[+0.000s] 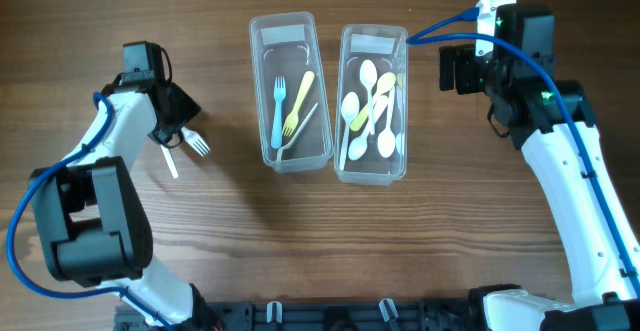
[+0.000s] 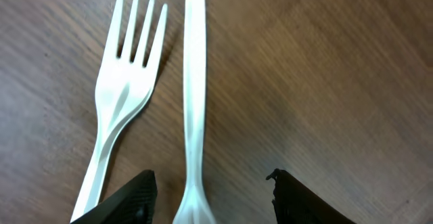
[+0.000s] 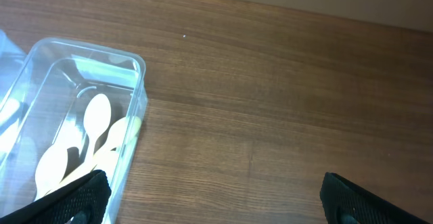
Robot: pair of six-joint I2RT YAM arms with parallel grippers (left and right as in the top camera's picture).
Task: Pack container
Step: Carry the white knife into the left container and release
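My left gripper is about to grab the white plastic utensil, and it should take it by its handle near the neck (image 1: 167, 154) (image 2: 194, 153), so the utensil's head is free to settle into the container.
Two clear containers stand at the table's back middle. The left container (image 1: 291, 91) holds a blue fork, a yellow fork and a white utensil. The right container (image 1: 372, 103) holds several white and cream spoons; its corner shows in the right wrist view (image 3: 128, 102). A white fork (image 1: 197, 143) (image 2: 128, 82) and a white utensil handle (image 1: 170, 159) (image 2: 194, 95) lie on the table at left. My left gripper (image 1: 172, 131) (image 2: 213, 197) is open, its fingers straddling the handle's near end. My right gripper (image 1: 452, 69) (image 3: 213, 197) is open and empty beside the right container.
The wooden table (image 1: 330, 241) is bare in front of the containers. A blue cable (image 1: 440, 26) runs from the right arm over the right container's back corner.
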